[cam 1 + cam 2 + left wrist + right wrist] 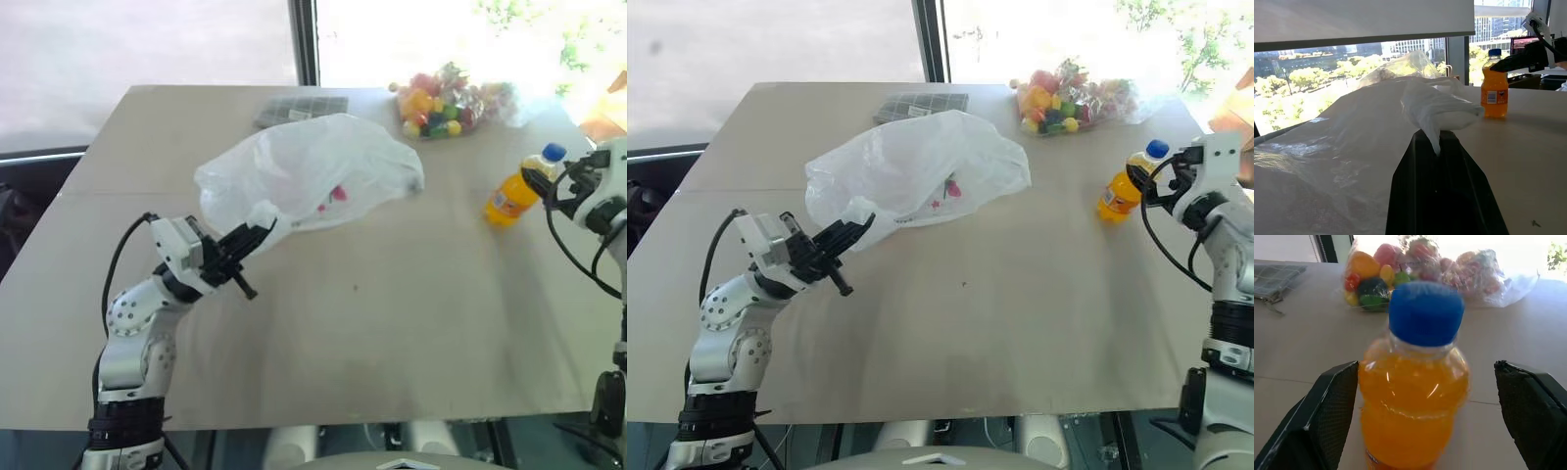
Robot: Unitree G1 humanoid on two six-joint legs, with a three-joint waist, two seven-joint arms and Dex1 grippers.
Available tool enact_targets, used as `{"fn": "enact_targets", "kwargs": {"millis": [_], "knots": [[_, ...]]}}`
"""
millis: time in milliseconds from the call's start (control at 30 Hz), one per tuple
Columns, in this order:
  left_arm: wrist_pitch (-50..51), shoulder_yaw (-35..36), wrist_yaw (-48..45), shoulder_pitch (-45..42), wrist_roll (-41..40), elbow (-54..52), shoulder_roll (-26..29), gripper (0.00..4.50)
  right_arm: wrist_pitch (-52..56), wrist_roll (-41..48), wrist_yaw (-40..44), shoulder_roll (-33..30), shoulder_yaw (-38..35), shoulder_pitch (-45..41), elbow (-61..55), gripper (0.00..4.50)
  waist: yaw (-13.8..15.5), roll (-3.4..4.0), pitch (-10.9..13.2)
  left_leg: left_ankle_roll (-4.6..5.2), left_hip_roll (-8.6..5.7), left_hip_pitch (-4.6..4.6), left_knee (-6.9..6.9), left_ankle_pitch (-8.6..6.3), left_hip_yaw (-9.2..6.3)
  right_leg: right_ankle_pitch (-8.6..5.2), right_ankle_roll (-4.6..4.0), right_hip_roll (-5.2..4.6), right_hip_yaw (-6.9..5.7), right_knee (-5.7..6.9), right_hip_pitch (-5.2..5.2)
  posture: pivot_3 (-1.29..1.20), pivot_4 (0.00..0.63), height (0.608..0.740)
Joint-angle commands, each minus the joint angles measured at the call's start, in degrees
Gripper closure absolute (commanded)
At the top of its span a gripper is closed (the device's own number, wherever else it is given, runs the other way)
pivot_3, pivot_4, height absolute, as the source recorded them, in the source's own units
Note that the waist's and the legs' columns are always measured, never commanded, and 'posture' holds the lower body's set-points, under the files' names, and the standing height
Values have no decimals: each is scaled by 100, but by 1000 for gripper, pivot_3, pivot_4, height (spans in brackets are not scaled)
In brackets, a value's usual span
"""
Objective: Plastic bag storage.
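Note:
The orange bottle's body (1409, 409) below the blue cap (1425, 312) is already between the tips of my right gripper's open fingers, so the gripper needs to move only a little farther onto it before closing on it.
The plastic bag (309, 176), large, translucent white with a small red-pink print, lies crumpled at the middle of the table. My left gripper (257, 235) is shut on its near left corner; in the left wrist view a twist of film (1436, 115) rises from between the black fingers. An orange bottle (516, 189) with a blue cap stands upright at the right. My right gripper (1144, 182) is open at the bottle's upper part. In the right wrist view one finger (1332, 406) stands on each side of the bottle (1413, 401), with a wide gap on one side.
A clear bag of colourful toy fruits and vegetables (446, 103) lies at the table's far right. A grey checked flat item (299, 110) sits at the far edge behind the plastic bag. The beige table (392, 323) has bare room in front.

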Motion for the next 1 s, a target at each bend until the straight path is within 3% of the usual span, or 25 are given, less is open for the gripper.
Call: {"fn": "enact_targets", "kwargs": {"millis": [33,233,333,400,433,567,800,867,1000], "knots": [[-100,-6,-15,-72,3,-94,23,4500,-228,98,-4,176,1,-368,327,84,-2,0,0,0,0,0,0,0,0,0,0,0,0,0,0,0,150,740],[-75,-10,36,-50,18,-179,31,4500,-562,25,25,427,88,-650,930,84,9,0,0,0,0,-1,0,0,0,1,1,1,1,0,0,0,150,740],[-57,16,76,-12,16,-245,44,4500,-696,66,4,467,57,-640,946,938,6,0,0,0,-1,-4,-1,0,-2,1,2,0,0,-1,0,0,150,740],[-49,40,106,11,12,-273,51,4500,-709,60,11,446,90,-561,822,1782,0,1,1,0,-1,-3,-1,0,-1,1,2,0,1,-1,0,0,150,740],[-45,52,112,23,5,-282,55,4500,-674,72,14,443,105,-521,730,1893,-1,1,1,0,0,-3,-2,0,-2,1,2,0,1,-1,0,0,150,740],[-33,49,149,60,1,-323,42,4500,-250,401,223,569,244,-436,-51,1893,-3,3,2,0,1,-3,-3,0,-3,1,2,1,0,1,-1,0,150,740],[-27,-10,238,-50,5,-301,-6,4500,2025,2991,83,1591,87,-638,-1978,1893,-24,14,9,-1,18,-2,-4,0,-2,2,1,12,2,8,-7,0,150,740],[-33,-17,242,-79,7,-284,-16,4500,2311,3525,-312,2110,98,-715,-2137,1893,-9,14,8,-1,19,-5,-4,0,-3,2,1,11,0,6,-7,0,150,740],[-51,-25,291,-83,3,-317,-59,4500,1823,3071,-1011,3133,582,-954,-1821,1893,-13,12,6,-1,15,-4,-2,0,-1,3,1,7,-1,6,-6,0,150,740]]}}
